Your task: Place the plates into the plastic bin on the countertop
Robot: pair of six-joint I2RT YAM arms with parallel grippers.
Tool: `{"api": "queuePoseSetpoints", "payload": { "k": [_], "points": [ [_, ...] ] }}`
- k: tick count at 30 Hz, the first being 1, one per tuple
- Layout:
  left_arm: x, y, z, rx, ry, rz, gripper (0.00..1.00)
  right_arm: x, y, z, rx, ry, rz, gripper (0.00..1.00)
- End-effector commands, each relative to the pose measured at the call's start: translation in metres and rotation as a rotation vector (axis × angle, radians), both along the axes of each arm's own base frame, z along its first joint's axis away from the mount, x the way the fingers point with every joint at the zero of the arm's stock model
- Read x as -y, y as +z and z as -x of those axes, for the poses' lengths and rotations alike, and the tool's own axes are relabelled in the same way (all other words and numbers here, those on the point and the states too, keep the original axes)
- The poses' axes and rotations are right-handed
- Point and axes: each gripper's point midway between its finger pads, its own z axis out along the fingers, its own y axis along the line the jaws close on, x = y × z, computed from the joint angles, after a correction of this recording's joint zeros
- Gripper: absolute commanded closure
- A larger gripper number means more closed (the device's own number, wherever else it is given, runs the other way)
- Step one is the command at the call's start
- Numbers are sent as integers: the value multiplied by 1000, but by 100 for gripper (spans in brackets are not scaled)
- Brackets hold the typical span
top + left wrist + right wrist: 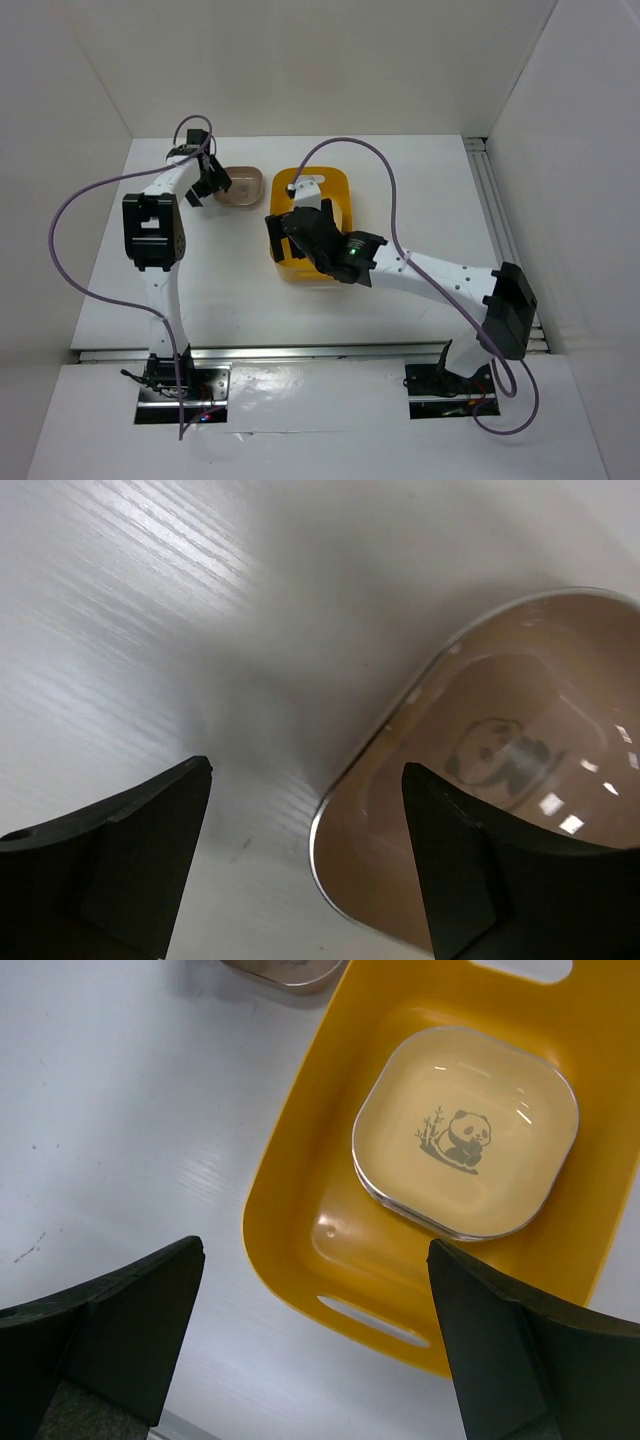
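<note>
The brown-pink plate [240,186] needs to go into the plastic bin. My left gripper should grab it by its raised rim [217,201] next.
A brown-pink plate [240,186] [520,730] with a panda picture lies on the white countertop [420,200] at the back left. My left gripper [213,184] [308,770] is open and straddles its near-left rim, one finger over the dish and one over the countertop. The orange-yellow plastic bin [335,190] [300,1210] stands just right of that plate. Inside it lies a pale yellow plate [465,1130] with a panda picture. My right gripper [296,228] [315,1250] hangs open over the bin's near end, with nothing between its fingers.
The right arm covers most of the bin in the top view. White walls close in the countertop at the back and both sides. A metal rail [500,220] runs along the right edge. The brown-pink plate's edge [285,972] shows beside the bin's far-left corner.
</note>
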Motion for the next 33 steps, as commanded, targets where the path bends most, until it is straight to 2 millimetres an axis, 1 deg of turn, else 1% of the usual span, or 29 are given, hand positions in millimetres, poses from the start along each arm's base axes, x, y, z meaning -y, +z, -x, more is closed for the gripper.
{"api": "queuePoseSetpoints", "payload": {
  "k": [1,2,3,4,5,6,7,8,9,10,11,13,14,15,16,17,18,19,20,21,23,24,25,27,28,30,31,32,33],
  "points": [
    [5,-2,-9,7,7,9,11,1,41,-2,79,-11,-117,0],
    [7,-8,-8,-5,2,17,20,2,45,-1,80,-14,-134,0],
    [7,-8,-8,-3,11,22,23,0,41,2,75,-5,-127,0],
    [7,-16,-7,-18,12,22,23,3,47,2,86,-16,-135,0],
    [7,-19,-12,-9,12,22,29,5,40,3,79,-16,-121,0],
    [4,-19,-11,-9,19,8,36,8,50,5,86,-20,-150,0],
    [2,-23,-13,-16,17,-6,45,10,49,6,85,-20,-148,0],
    [-2,-17,-14,-13,27,-25,63,12,52,7,89,-20,-156,0],
    [-11,-19,-13,-24,63,-27,99,14,50,8,83,-23,-159,0],
    [-21,-18,-6,-50,97,-34,100,17,52,10,86,-23,-165,0],
    [-37,-9,-3,-43,144,-57,100,19,48,9,85,-32,-155,0],
    [-49,29,2,15,248,-68,100,23,56,10,99,-41,-170,0],
    [-64,34,23,-17,317,-110,100,27,54,9,98,-52,-157,0],
    [-68,48,29,12,358,-120,100,30,54,9,100,-68,-160,0],
    [-70,93,37,114,425,-105,100,32,51,10,94,-68,-149,0],
    [-71,112,46,156,450,-103,100,36,54,10,96,-86,-157,0],
    [-64,114,54,185,437,-90,100,40,48,9,94,-101,-134,0],
    [-55,133,55,246,404,-72,100,47,52,12,93,-119,-157,0],
    [-44,173,61,346,380,-38,100,51,57,12,104,-131,-165,0],
    [-19,185,64,366,309,0,100,58,57,17,102,-151,-174,0],
    [9,204,77,381,251,41,100,68,57,20,94,-172,-176,0],
    [24,228,85,433,213,70,100,74,58,22,93,-188,-172,0],
    [51,223,95,418,150,89,100,84,61,24,99,-209,-179,0],
    [80,219,120,403,73,149,100,94,63,32,85,-216,-177,0],
    [100,218,128,403,21,167,100,100,67,33,94,-227,-180,0],
    [120,212,136,397,-37,203,100,117,89,39,118,-248,-230,0],
    [131,206,141,374,-69,224,100,127,92,41,125,-264,-224,0],
    [148,193,151,335,-118,239,100,135,110,42,141,-274,-264,0],
    [159,196,153,351,-150,261,100,146,128,48,162,-271,-302,0]
  ]
}}
